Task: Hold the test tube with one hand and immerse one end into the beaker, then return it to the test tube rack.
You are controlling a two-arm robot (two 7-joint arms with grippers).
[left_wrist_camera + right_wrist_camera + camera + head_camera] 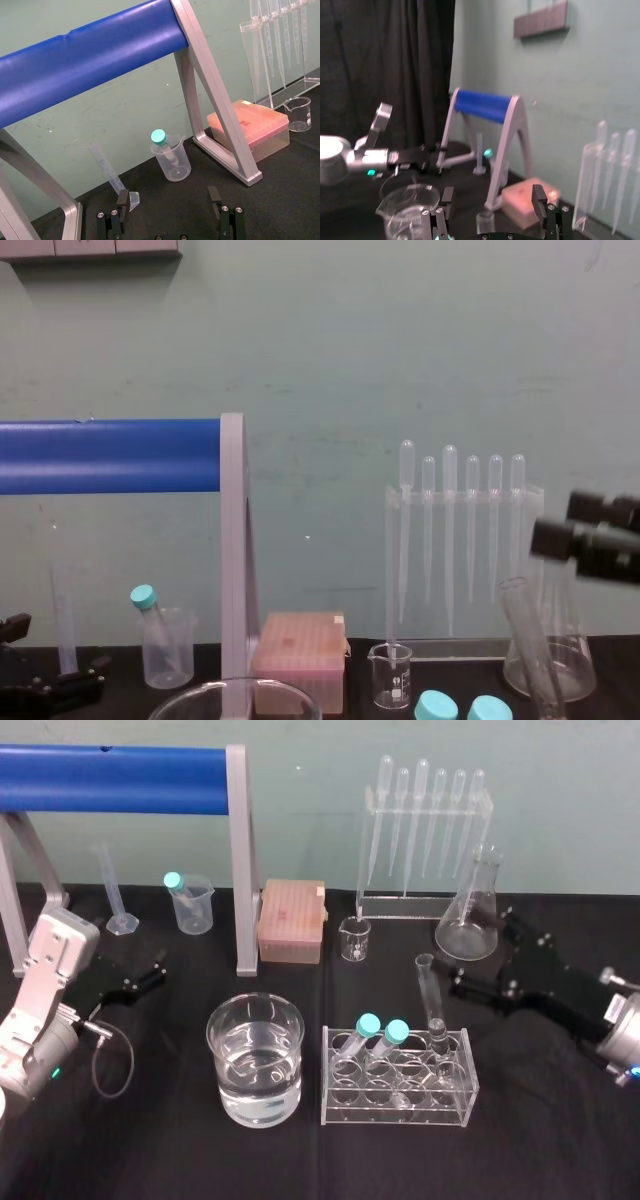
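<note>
My right gripper is to grab the test tube by its upper part (521,608) next, so that one end of the test tube can be dipped into the beaker.
The test tube (430,992) is clear glass with an uncapped rim. It stands tilted in the right end of the clear test tube rack (400,1092); its top also rises in the chest view (528,635). The beaker (255,1060), wide and partly filled with water, sits to the left of the rack. My right gripper (482,950) hangs open just right of the tube's upper part, apart from it, with nothing between its fingers (538,195). My left gripper (152,972) rests open at the table's left, its fingers (122,197) spread and empty.
Two teal-capped tubes (380,1032) lean in the rack. Behind it stand a conical flask (470,925), a pipette stand (425,840), a small glass beaker (354,938) and a pink tip box (292,920). A blue-barred frame (120,778), a plastic beaker (192,905) and a measuring cylinder (115,895) sit at the back left.
</note>
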